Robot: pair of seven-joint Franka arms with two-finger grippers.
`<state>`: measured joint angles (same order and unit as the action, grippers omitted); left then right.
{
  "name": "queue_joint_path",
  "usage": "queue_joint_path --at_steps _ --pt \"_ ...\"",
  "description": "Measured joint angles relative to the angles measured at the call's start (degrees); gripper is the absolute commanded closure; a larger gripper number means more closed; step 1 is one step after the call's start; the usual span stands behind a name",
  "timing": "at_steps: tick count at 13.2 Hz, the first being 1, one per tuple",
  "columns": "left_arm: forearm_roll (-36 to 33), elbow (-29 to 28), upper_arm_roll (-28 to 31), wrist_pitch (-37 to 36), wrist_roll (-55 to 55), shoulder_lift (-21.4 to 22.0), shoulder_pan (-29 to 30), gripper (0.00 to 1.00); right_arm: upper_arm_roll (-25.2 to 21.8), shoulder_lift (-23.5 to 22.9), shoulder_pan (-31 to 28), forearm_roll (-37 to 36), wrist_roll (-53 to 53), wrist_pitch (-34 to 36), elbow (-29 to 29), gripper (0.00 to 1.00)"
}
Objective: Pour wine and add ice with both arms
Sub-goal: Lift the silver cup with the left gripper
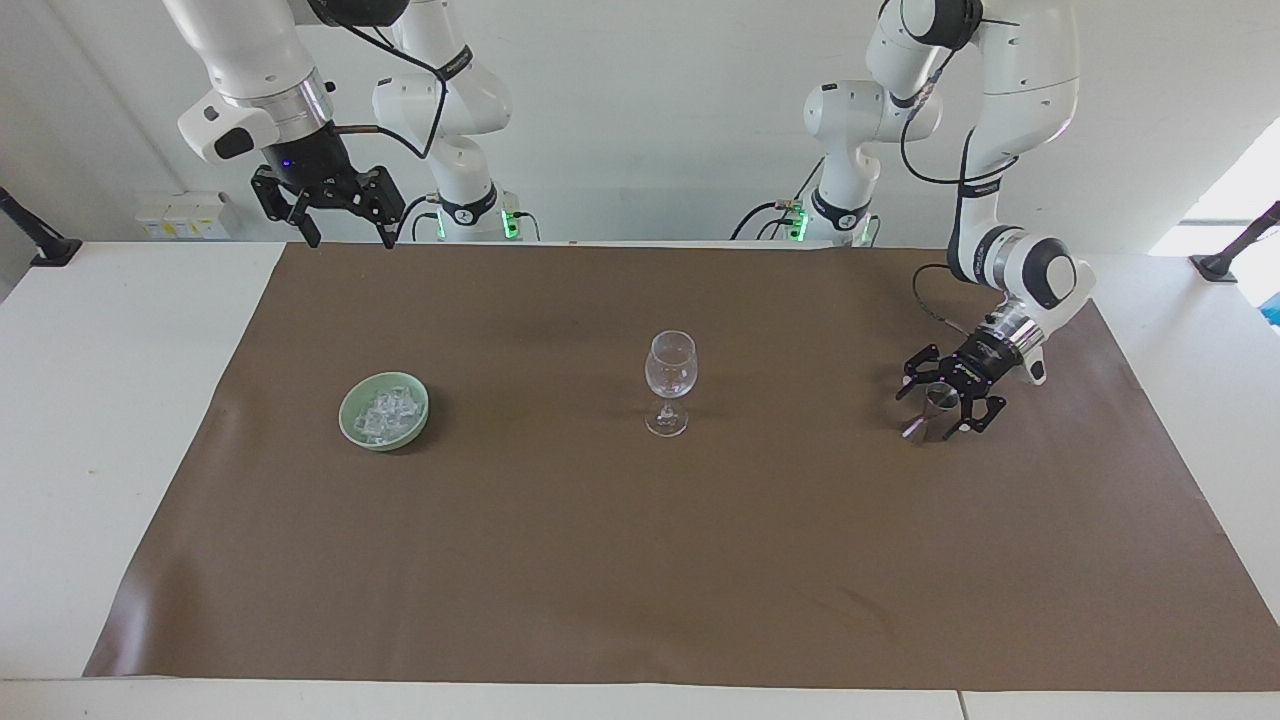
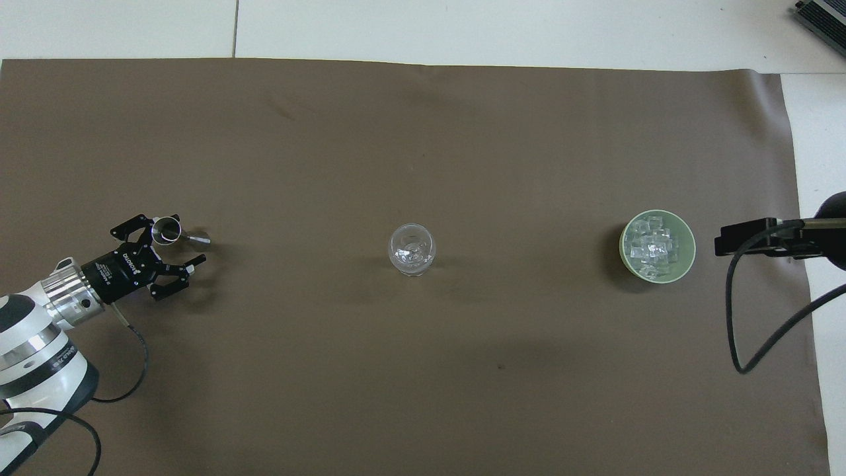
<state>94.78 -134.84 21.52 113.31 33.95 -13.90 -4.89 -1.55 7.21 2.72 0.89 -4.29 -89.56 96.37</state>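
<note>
I should grab the jigger by its body (image 2: pixel 184 235) with my left gripper next, so the jigger's open rim stays free to pour wine into the glass (image 2: pixel 411 249).
A small steel jigger (image 1: pixel 937 400) (image 2: pixel 166 230) stands on the brown mat at the left arm's end of the table. My left gripper (image 1: pixel 928 412) (image 2: pixel 187 240) is low on the mat with its fingers on either side of the jigger, open and apart from it. A clear stemmed wine glass (image 1: pixel 670 375) (image 2: pixel 411 249) stands upright mid-mat. The ice (image 1: pixel 385 412) (image 2: pixel 653 246) is heaped in a pale green bowl (image 1: pixel 350 408) (image 2: pixel 690 246) toward the right arm's end. My right gripper (image 1: pixel 347 238) waits open, high over the mat's edge by its base. Wine is out of view.
The brown mat (image 1: pixel 640 560) covers most of the white table (image 1: pixel 110 420). A black cable (image 2: pixel 740 317) from the right arm loops over the mat's edge beside the bowl. Bare mat lies between glass, bowl and jigger.
</note>
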Motion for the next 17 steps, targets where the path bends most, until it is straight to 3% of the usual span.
queue_joint_path --at_steps 3,7,8,10,17 --pt "0.28 -0.37 0.15 0.20 -0.01 0.30 0.02 0.43 0.00 0.00 0.00 0.00 0.00 0.00 0.00 0.00" --pt "0.89 -0.65 0.24 0.39 -0.01 0.36 0.04 0.56 0.00 0.00 0.00 0.00 0.00 0.00 0.00 0.00" --pt "0.95 -0.66 0.27 0.41 -0.01 0.36 0.06 0.67 0.00 0.00 0.00 0.00 0.00 0.00 0.00 0.00" --pt "1.21 -0.67 0.34 0.46 -0.01 0.36 0.09 0.98 0.00 0.00 0.00 0.00 0.00 0.00 0.00 0.00" --pt "3.40 -1.26 0.42 0.64 0.11 0.63 0.12 1.00 0.00 0.00 0.00 0.00 0.00 0.00 0.00 0.00"
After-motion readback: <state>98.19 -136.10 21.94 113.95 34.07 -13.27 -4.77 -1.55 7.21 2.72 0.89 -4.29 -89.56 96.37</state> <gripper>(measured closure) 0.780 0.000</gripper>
